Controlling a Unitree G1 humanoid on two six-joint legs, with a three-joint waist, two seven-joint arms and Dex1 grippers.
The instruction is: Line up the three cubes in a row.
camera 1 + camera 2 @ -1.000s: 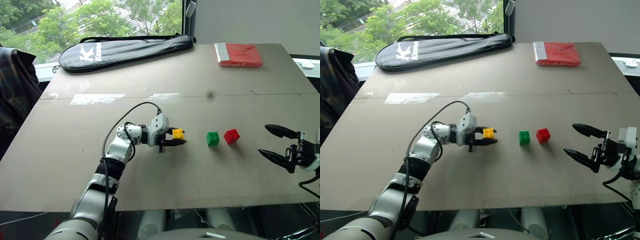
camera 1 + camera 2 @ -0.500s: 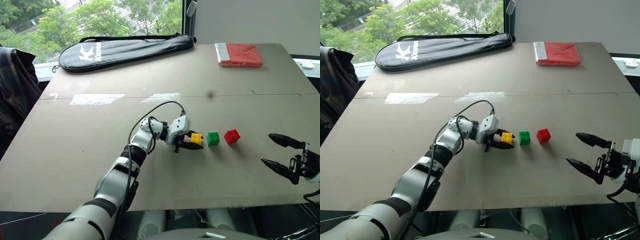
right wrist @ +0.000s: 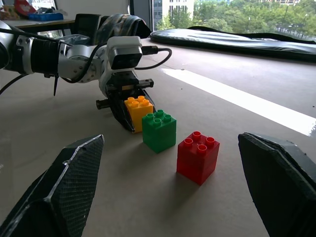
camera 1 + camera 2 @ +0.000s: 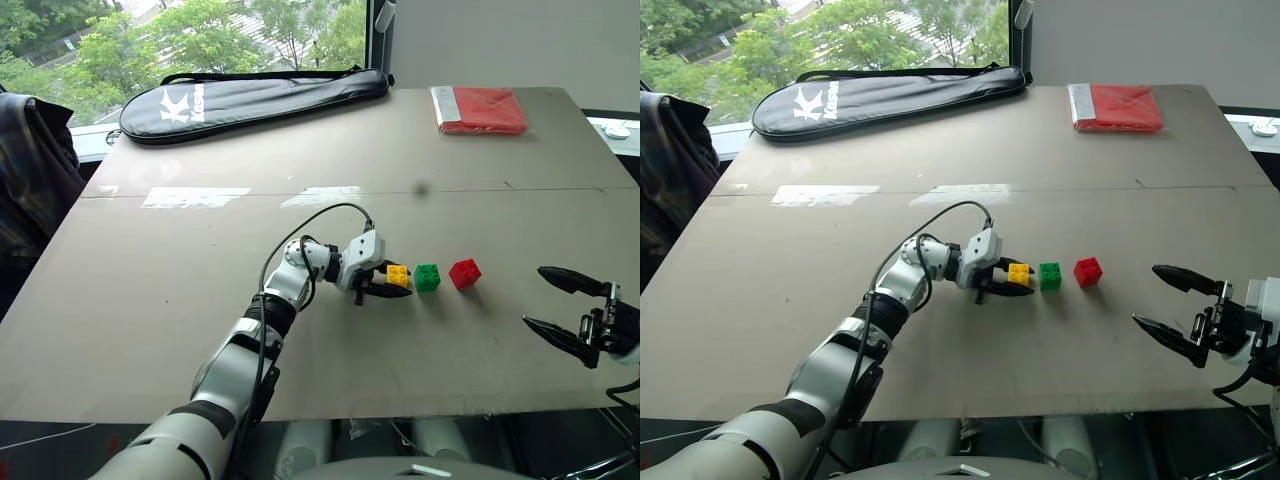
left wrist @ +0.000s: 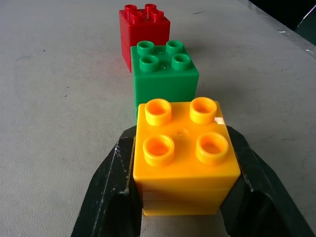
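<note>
My left gripper should open now, because in the left wrist view the yellow cube is low on the tabletop beside the green cube, so it would stay standing.
The yellow cube (image 4: 397,275) sits between the fingers (image 5: 111,192) of my left gripper (image 4: 400,281), which is shut on its sides, low at the table top. Close on its right stands the green cube (image 4: 427,277), and the red cube (image 4: 463,272) follows after a small gap. In the left wrist view yellow (image 5: 185,158), green (image 5: 164,74) and red (image 5: 144,27) run in one line away from the camera. I cannot tell whether yellow touches green. My right gripper (image 4: 537,296) hovers open to the right of the red cube, with nothing between its fingers (image 3: 69,187).
A black racket bag (image 4: 255,97) lies along the table's far left edge. A folded red cloth (image 4: 478,108) rests at the far right. Pale tape patches (image 4: 195,197) mark the table's seam. A dark jacket (image 4: 30,170) hangs off the left side.
My left gripper carried the yellow cube to the right, from well apart of the green cube to right beside it, then came to rest. The right gripper stayed open at the right.
</note>
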